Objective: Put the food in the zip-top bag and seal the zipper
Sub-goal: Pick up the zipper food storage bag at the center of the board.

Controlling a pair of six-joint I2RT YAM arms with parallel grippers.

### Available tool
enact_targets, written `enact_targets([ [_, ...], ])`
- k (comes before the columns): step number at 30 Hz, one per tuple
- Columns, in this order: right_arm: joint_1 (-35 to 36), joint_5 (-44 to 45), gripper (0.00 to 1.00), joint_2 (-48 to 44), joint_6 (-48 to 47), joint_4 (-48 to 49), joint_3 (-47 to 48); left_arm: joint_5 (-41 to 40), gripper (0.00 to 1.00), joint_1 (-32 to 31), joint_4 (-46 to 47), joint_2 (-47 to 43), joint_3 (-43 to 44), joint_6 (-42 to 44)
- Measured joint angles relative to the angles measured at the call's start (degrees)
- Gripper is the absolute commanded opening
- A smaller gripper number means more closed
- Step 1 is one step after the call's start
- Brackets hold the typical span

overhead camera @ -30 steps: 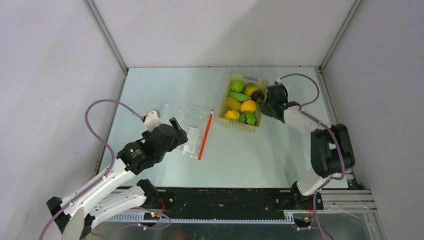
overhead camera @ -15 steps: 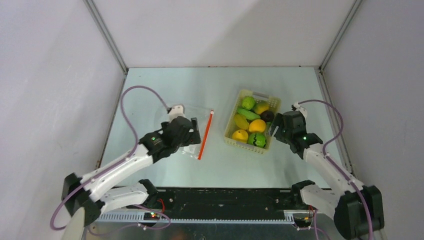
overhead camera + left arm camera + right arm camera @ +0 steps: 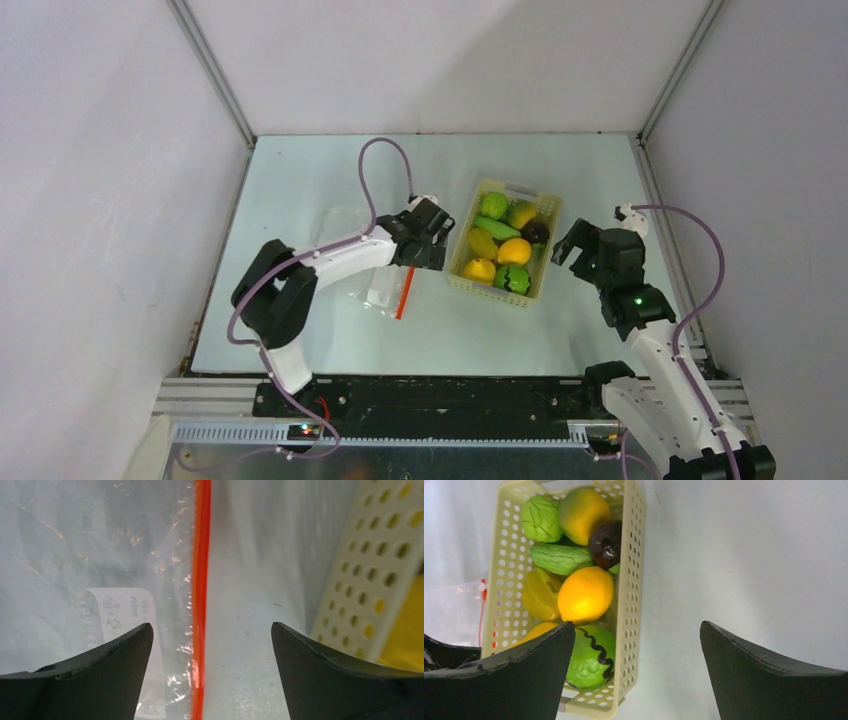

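The flat zipper lies below the fingers of the left gripper, so the left gripper needs to go down before it closes on the zipper.
The food (image 3: 503,243) is several toy fruits and vegetables in a pale yellow lattice basket (image 3: 548,250). In the right wrist view I see green (image 3: 541,517), orange (image 3: 584,595) and dark purple (image 3: 606,542) pieces. The clear zip-top bag (image 3: 365,280) lies flat left of the basket, its red-orange zipper (image 3: 201,580) facing it. My left gripper (image 3: 422,250) hovers open low over the zipper (image 3: 404,298), which runs between its fingers untouched. My right gripper (image 3: 585,250) stands open just right of the basket, holding nothing (image 3: 636,626).
The basket wall (image 3: 370,580) stands close to the right of my left gripper. The bag's white label (image 3: 120,615) lies under the left finger. Grey walls enclose the table on three sides. Bare tabletop (image 3: 734,555) lies right of the basket.
The right gripper pulled the basket nearer, then opened, let go and backed off to the right. The left arm swung from the bag's near-left side to over the zipper.
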Motion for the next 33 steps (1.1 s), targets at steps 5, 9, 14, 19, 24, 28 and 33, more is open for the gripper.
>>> enact_targets([
  [5,-1.9,-2.2,1.00,0.9,-1.8,-1.7,0.0,3.1,0.89,3.6,0.7,1.9,0.3,1.5],
  [9,-2.9,-3.3,1.00,2.2,-2.2,-1.8,0.0,6.7,0.80,5.7,2.3,2.8,0.3,1.9],
  [14,-4.3,-4.1,1.00,2.5,-2.4,-2.1,0.0,9.2,0.76,6.4,2.8,5.4,0.3,2.1],
  [19,-5.3,-5.1,1.00,2.6,-2.4,-2.1,0.0,9.3,0.64,6.4,2.7,7.6,0.3,2.1],
  [24,-6.0,-5.9,1.00,3.0,-2.4,-2.1,0.0,8.5,0.53,6.5,2.5,8.1,0.5,2.1],
  [28,-6.4,-6.3,1.00,3.0,-2.4,-2.1,0.0,7.8,0.38,6.5,2.4,8.2,0.5,2.0],
  [33,-6.5,-6.5,1.00,3.1,-2.4,-2.1,0.0,7.8,0.01,6.5,2.6,8.2,0.5,1.5],
])
